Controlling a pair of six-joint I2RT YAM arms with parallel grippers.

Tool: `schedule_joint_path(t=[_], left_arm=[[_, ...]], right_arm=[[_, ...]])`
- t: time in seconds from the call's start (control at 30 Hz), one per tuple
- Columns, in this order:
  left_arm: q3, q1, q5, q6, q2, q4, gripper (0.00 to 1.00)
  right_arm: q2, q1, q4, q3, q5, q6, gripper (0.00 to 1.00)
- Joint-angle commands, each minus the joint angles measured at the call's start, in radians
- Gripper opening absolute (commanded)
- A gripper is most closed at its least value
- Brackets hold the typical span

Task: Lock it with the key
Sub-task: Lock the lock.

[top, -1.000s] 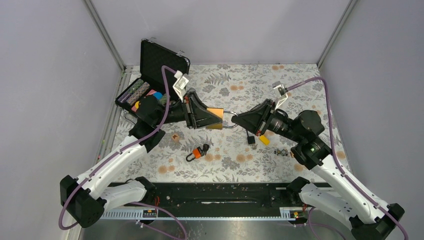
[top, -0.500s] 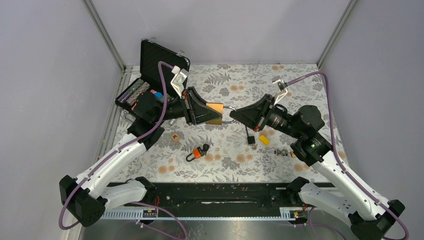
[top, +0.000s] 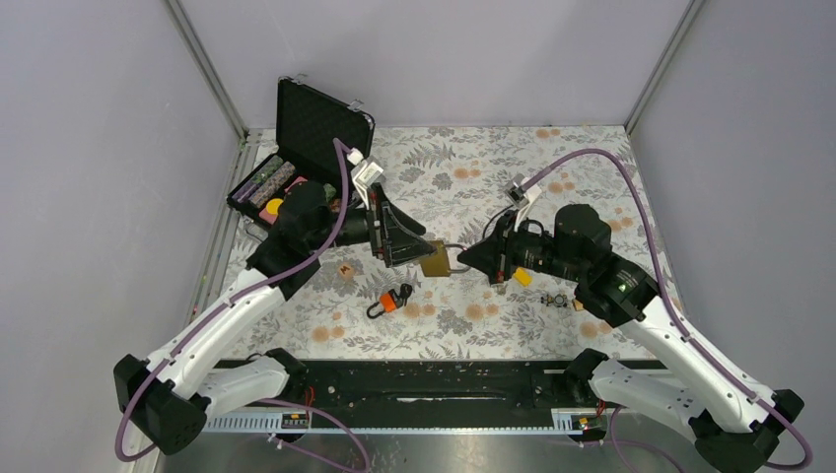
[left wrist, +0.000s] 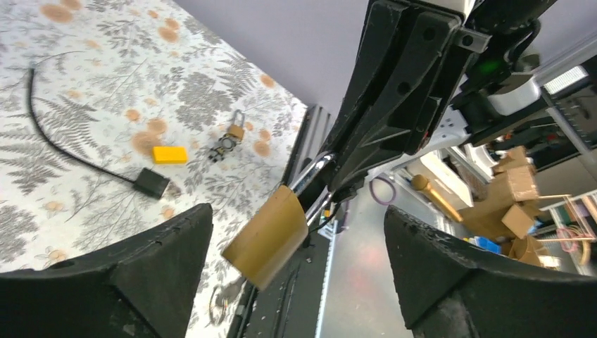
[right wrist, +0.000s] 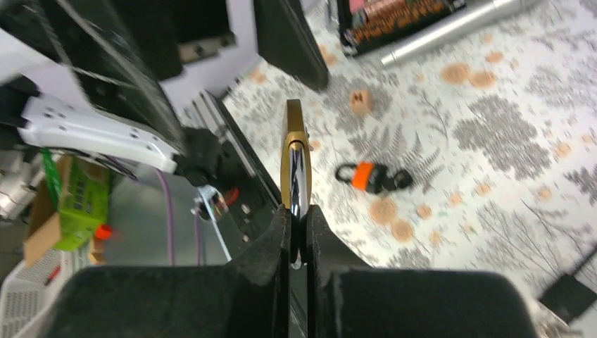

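Note:
The left gripper grabs the brass padlock's body [right wrist: 293, 134] across its flat sides next, leaving the padlock's shackle free to lock with the key.
A brass padlock [top: 435, 261] hangs above the table's middle, held only by its steel shackle [right wrist: 296, 176]. My right gripper [top: 473, 257] is shut on that shackle, and the lock stands edge-on just past its fingertips in the right wrist view. My left gripper [top: 412, 243] is open. Its fingers [left wrist: 141, 274] stand wide on either side of the brass body [left wrist: 267, 236] without touching it. I cannot pick out the key for certain; a black tag on a cord [left wrist: 149, 182] lies on the table.
An open black case [top: 320, 116] with coloured pieces sits at the back left. On the floral table lie a small orange padlock [top: 387, 302], a wooden cube [top: 345, 268], a yellow block [top: 522, 278] and a tiny lock with a ring [top: 554, 299].
My left gripper has opened and let go of the padlock body. The right gripper has carried the lock nearer and lower by its shackle, and both arms have shifted.

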Motion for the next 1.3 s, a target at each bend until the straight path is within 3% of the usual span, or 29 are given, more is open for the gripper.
schedule_joint_path(t=[0.0,0.1,0.27,0.4,0.57,0.7,0.97,1.07,1.13,1.27], left_arm=[[-0.008,0.003,-0.096,0.188,-0.087,-0.087,0.92],[-0.014,0.003,-0.055,0.247,-0.089,-0.09,0.94],[-0.004,-0.008,0.135,0.347,-0.032,-0.074,0.93],[0.001,-0.07,0.241,0.457,0.007,-0.098,0.92],[0.063,-0.219,0.16,0.685,0.05,-0.302,0.9],[0.098,-0.246,0.159,0.692,0.108,-0.328,0.77],[0.163,-0.302,0.109,0.743,0.187,-0.397,0.65],[0.179,-0.305,0.103,0.748,0.204,-0.408,0.55],[0.189,-0.306,0.103,0.75,0.211,-0.414,0.44],[0.206,-0.306,0.11,0.752,0.219,-0.417,0.04]], right_arm=[[-0.039,-0.013,-0.077,0.104,-0.058,-0.151,0.0],[-0.02,-0.014,-0.162,0.148,-0.12,-0.225,0.0],[0.0,-0.014,-0.26,0.197,-0.232,-0.342,0.0],[0.005,-0.012,-0.318,0.211,-0.349,-0.432,0.0],[-0.007,-0.012,-0.355,0.179,-0.381,-0.498,0.0],[0.007,-0.012,-0.369,0.174,-0.404,-0.523,0.0],[0.029,-0.012,-0.386,0.169,-0.388,-0.538,0.0],[0.036,-0.013,-0.386,0.173,-0.385,-0.539,0.0],[0.039,-0.013,-0.387,0.175,-0.383,-0.541,0.0],[0.043,-0.012,-0.379,0.176,-0.368,-0.527,0.0]])
